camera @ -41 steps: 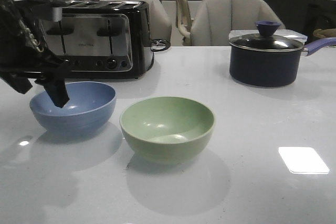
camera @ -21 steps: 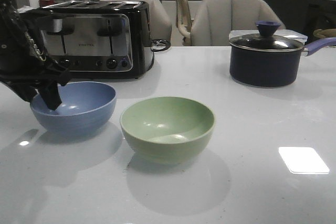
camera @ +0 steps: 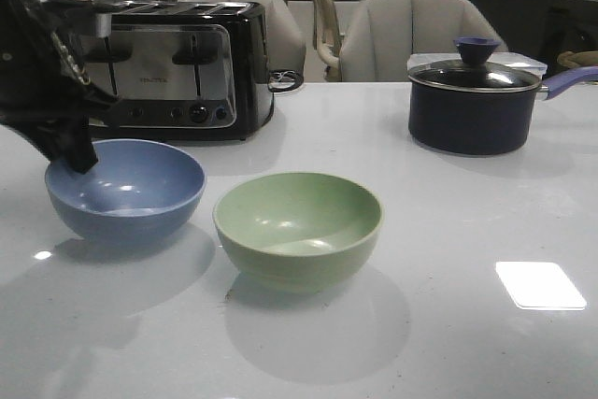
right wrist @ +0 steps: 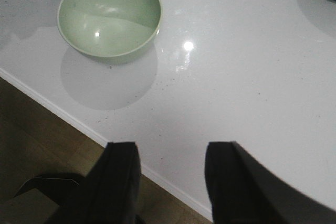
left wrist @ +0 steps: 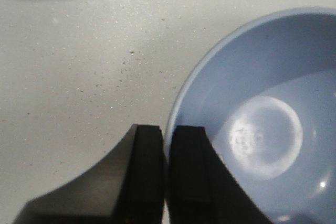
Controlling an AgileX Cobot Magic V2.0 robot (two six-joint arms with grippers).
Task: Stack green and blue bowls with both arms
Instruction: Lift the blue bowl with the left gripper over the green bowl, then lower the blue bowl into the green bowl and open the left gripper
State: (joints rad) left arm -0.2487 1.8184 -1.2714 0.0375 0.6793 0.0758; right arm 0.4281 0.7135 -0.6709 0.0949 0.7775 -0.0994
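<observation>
The blue bowl's base hangs over the white table beside the sage green bowl, so my left gripper should keep holding the blue bowl for now. It needs to move about 16 cm across, over the green bowl, and about 2 cm up before it lets go.
The dusty blue bowl (camera: 131,189) is at the left of the white table (camera: 448,249), and the sage green bowl (camera: 297,226) stands just to its right, a small gap between them. My left gripper (camera: 73,151) is shut on the blue bowl's left rim; in the left wrist view one finger is inside and one outside the rim (left wrist: 167,135) of the bowl (left wrist: 262,103). The bowl seems slightly raised. My right gripper (right wrist: 172,153) is open and empty over the table's front edge, well short of the green bowl (right wrist: 108,14). It does not show in the front view.
A black and chrome toaster (camera: 177,72) stands behind the blue bowl. A dark navy lidded saucepan (camera: 472,109) sits at the back right, handle pointing right. Chairs stand behind the table. The table's front edge (right wrist: 79,124) and the floor show in the right wrist view.
My left gripper was open astride the blue bowl's left rim and has shut on it. The bowl has shifted slightly left and up. The green bowl has not moved.
</observation>
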